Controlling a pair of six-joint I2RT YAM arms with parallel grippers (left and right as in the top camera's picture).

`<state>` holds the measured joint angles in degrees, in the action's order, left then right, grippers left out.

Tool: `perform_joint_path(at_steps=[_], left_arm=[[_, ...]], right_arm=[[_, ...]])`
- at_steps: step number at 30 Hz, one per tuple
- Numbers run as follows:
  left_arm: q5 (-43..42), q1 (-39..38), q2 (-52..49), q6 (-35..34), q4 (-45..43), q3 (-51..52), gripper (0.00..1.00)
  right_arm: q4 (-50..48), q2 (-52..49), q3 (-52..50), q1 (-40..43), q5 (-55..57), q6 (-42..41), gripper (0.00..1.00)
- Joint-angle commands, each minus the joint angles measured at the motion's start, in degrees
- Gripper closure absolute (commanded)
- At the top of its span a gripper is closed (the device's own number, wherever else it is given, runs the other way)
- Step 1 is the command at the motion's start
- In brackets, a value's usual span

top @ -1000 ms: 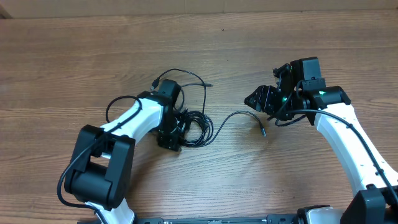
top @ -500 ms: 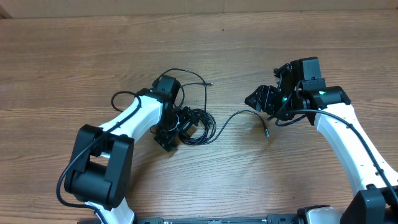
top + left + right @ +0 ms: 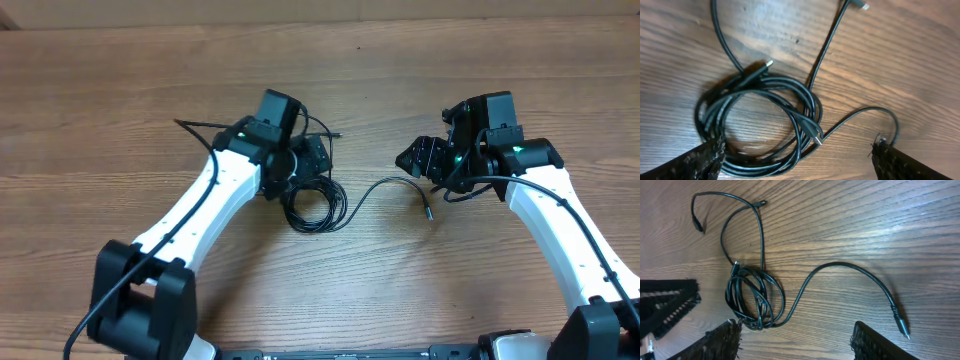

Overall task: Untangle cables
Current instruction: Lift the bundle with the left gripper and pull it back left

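Observation:
I will next grab the coiled bundle across its near-side loops with my left gripper; the cable pieces to the plug stay free to pull out.
The cables lie as one small coiled black bundle on the wooden table. One strand runs right from it to a plug, and another loops to the far side. My left gripper hovers just beyond the bundle, open and empty. In the left wrist view its fingers straddle the near side of the coil, apart from it. My right gripper is open and empty, right of the bundle and above the long strand. The right wrist view shows the coil, the strand's plug and my open fingers.
The wooden table stretches all round, with its far edge at the top of the overhead view. The left gripper shows at the left edge of the right wrist view. The right arm's own wire hangs beside its wrist.
My left gripper has swung from the bundle's left near side up to its far side and lifted off it. The coil has shifted slightly. The right arm has not moved.

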<state>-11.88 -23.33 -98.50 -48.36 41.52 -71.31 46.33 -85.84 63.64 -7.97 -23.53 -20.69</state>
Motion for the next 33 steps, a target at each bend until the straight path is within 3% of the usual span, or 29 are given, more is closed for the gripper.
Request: perform_joint_path(at_steps=[1, 6, 12, 13, 15, 16, 17, 20, 24, 33], left_arm=[[2.25, -2.89, -4.74, -8.44, -1.44, -0.04, 0.05], [2.21, -5.38, -11.04, -12.74, -7.93, -0.04, 0.1], [1.79, -5.6, -16.04, -16.0, -8.81, -0.04, 0.26], [2.08, -5.57, -16.33, -15.98, -8.81, -0.04, 0.32], [3.63, -5.44, -16.31, -15.91, -8.92, -0.11, 0.53], [4.66, -5.2, -16.0, -15.89, -8.92, -0.26, 0.7], [5.22, -4.72, -15.56, -15.65, -8.9, -0.74, 0.94], [4.35, -2.69, -13.6, -12.92, -8.72, -2.93, 0.96], [4.44, 0.31, -7.3, -8.59, -5.73, -7.93, 0.96], [6.03, 1.33, 7.34, -11.21, -0.74, -13.4, 0.96]], right_arm=[[0.11, -0.07, 0.44, -0.22, 1.01, 0.61, 0.3], [0.33, -0.07, 0.44, -0.22, 1.01, 0.61, 0.28], [0.55, -0.07, 0.44, -0.22, 1.01, 0.61, 0.26], [0.52, -0.07, 0.44, -0.22, 1.01, 0.61, 0.25], [0.55, -0.07, 0.44, -0.22, 0.98, 0.59, 0.25], [0.57, -0.07, 0.44, -0.22, 0.98, 0.59, 0.25], [0.57, -0.07, 0.44, -0.22, 1.01, 0.61, 0.25], [0.66, -0.07, 0.44, -0.22, 1.01, 0.59, 0.31], [0.76, -0.07, 0.44, -0.22, 0.98, 0.61, 0.32], [1.01, -0.07, 0.44, -0.24, -7.96, 2.69, 0.31]])
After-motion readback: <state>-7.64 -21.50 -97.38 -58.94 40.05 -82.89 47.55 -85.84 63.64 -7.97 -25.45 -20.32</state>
